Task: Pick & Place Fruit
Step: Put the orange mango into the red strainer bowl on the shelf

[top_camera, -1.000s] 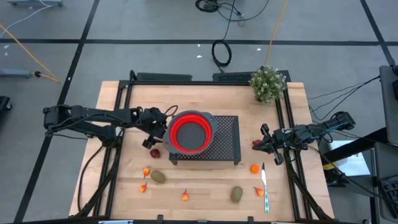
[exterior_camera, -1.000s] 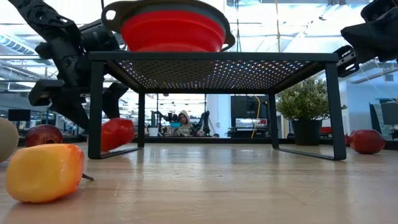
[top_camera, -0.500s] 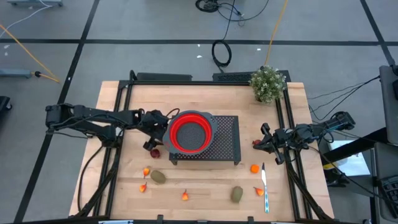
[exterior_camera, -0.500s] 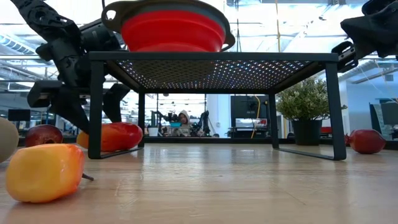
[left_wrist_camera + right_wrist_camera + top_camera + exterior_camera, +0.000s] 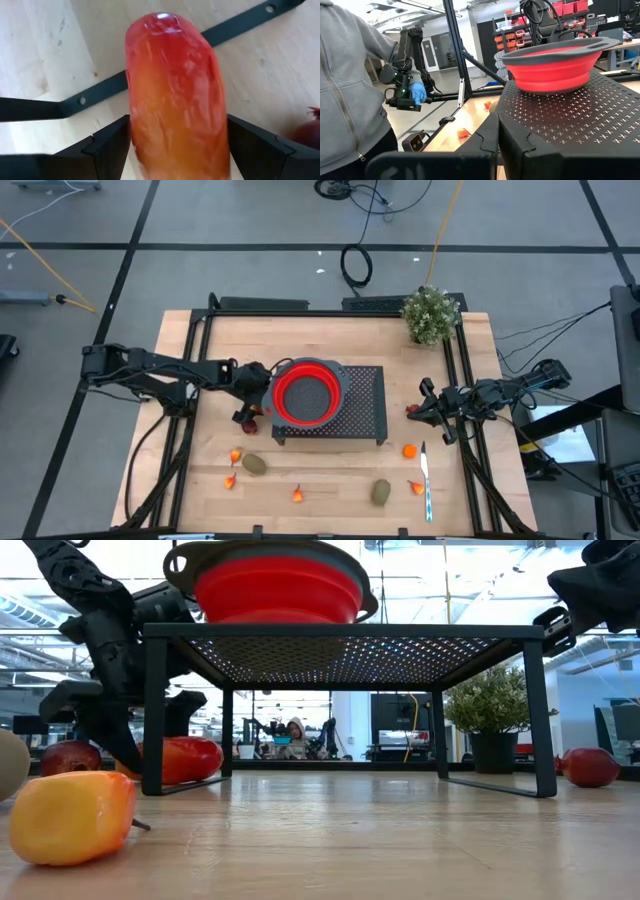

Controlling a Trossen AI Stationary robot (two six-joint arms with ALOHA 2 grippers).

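Observation:
The long orange-red fruit (image 5: 185, 758) has my left gripper's fingers beside its long sides. My left gripper would hold it, so I need to close it now.
A long orange-red fruit (image 5: 175, 100) lies on the table beside the rack's near-left leg (image 5: 153, 710). My left gripper (image 5: 252, 406) is open and slants down over it, one finger on each long side of the fruit (image 5: 185, 758). A dark red round fruit (image 5: 249, 425) rests just beside it. A red bowl (image 5: 305, 393) stands on the black perforated rack (image 5: 360, 415). At the right edge, my right gripper (image 5: 432, 408) hangs shut above the table, holding nothing, next to another dark red fruit (image 5: 411, 410). My left gripper comes slanting down from the table's left, its fingers (image 5: 107, 147) lying close along the long fruit's two sides (image 5: 137, 125). The fruit lies on the table. Whether the fingers touch it, I cannot tell.
Two brownish-green ovals (image 5: 256, 464) (image 5: 381, 492) and small orange bits (image 5: 235, 455) (image 5: 297, 495) (image 5: 409, 450) lie along the near side. A silver utensil (image 5: 426, 480) lies near right, a potted plant (image 5: 431, 313) stands far right. A person in grey (image 5: 350, 90) stands beyond the table.
The long fruit, blurred and tipped up beside the rack's leg a second ago, has settled lengthwise on the table. My left gripper, still open, has sunk a little over it and rolled slightly.

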